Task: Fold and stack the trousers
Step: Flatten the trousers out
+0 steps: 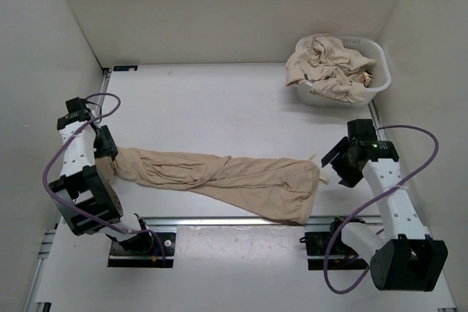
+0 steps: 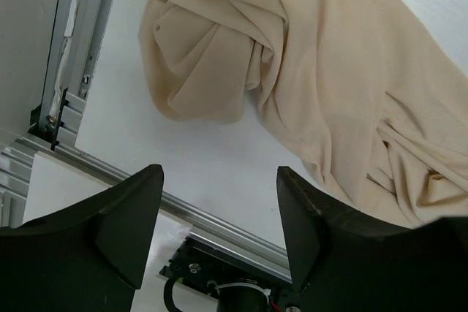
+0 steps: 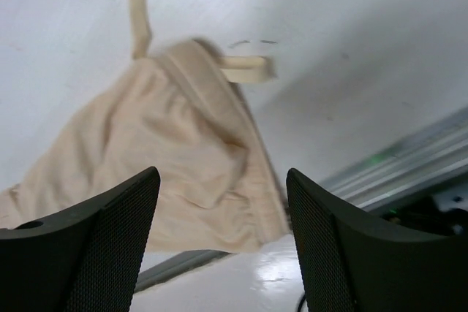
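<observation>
I will grab the beige trousers at the waistband end point(image 1: 312, 187) point(image 3: 232, 135) with my right gripper next. The leg ends then stay free to straighten for folding.
One pair of beige trousers point(image 1: 219, 177) lies stretched across the table, leg ends bunched at the left, waistband at the right. My left gripper point(image 1: 108, 153) is open and empty beside the bunched leg ends point(image 2: 212, 56); its jaws point(image 2: 219, 231) stand wide apart over bare table. My right gripper point(image 1: 333, 166) is open and empty just right of the waistband point(image 3: 197, 166), whose drawstring ends point(image 3: 139, 12) lie loose on the table. More beige trousers point(image 1: 329, 67) are heaped in the white basket.
The white plastic basket point(image 1: 380, 82) stands at the back right. A metal rail point(image 1: 234, 221) runs along the near edge just behind the arm bases. White walls enclose the table on three sides.
</observation>
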Robot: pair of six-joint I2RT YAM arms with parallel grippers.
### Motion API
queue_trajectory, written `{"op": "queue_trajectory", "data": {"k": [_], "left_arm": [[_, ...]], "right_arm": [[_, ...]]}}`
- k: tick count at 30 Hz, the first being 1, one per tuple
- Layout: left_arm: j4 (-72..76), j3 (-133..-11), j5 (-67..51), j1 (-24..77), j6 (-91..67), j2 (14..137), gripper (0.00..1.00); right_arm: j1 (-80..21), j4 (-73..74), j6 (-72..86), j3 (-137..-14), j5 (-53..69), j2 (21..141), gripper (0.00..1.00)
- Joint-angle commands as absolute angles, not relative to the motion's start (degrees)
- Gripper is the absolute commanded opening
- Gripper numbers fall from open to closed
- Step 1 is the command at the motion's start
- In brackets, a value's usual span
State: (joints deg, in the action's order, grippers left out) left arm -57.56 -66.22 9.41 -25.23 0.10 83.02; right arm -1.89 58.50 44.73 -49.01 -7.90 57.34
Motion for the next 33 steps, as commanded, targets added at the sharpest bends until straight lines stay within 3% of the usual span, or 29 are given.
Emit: {"op": "queue_trajectory", "data": {"k": [1,9,15,18,19,23,26,30,31,32,33], "left_arm": [[-58.09,-69.51,7.31,-25.49,0.00,81.30,0.75],[-59.85,-64.61,6.94,-23.55,0.00,84.73,0.79],[-54.23,-58.54,10.28,-23.55,0.00,85.34,0.84],[-51.95,-58.54,10.81,-23.55,0.00,85.34,0.86],[-50.90,-58.01,10.81,-23.55,0.00,85.86,0.86],[-45.27,-58.01,12.91,-23.03,0.00,88.67,0.99],[-42.80,-60.02,10.65,-23.03,0.00,90.26,1.00],[-40.70,-60.03,11.24,-19.87,0.00,96.83,0.99],[-40.69,-60.03,11.77,-19.34,0.00,98.07,0.91],[-40.00,-60.03,11.78,-19.34,0.00,99.04,0.59],[-39.99,-60.03,11.78,-18.81,0.00,100.71,0.39]], "right_arm": [[-1.76,48.46,48.33,-49.67,-0.20,63.69,0.75],[-3.94,44.38,50.62,-51.50,4.30,79.87,0.74],[-8.78,45.89,53.61,-48.00,7.64,83.23,0.71],[-8.79,43.96,54.23,-44.22,9.14,85.34,0.58],[-8.79,43.95,54.23,-43.60,9.14,86.04,0.44],[-8.79,43.42,53.09,-44.90,8.09,88.59,0.17],[-8.79,45.52,50.90,-48.24,5.89,89.91,0.00],[-8.26,50.44,46.42,-63.83,1.95,92.81,0.00],[-8.26,52.97,45.36,-67.81,0.98,93.42,0.00],[-7.74,54.48,44.22,-72.20,-0.08,95.08,0.00],[-7.73,56.06,41.95,-81.73,-1.04,96.14,0.00]]}}
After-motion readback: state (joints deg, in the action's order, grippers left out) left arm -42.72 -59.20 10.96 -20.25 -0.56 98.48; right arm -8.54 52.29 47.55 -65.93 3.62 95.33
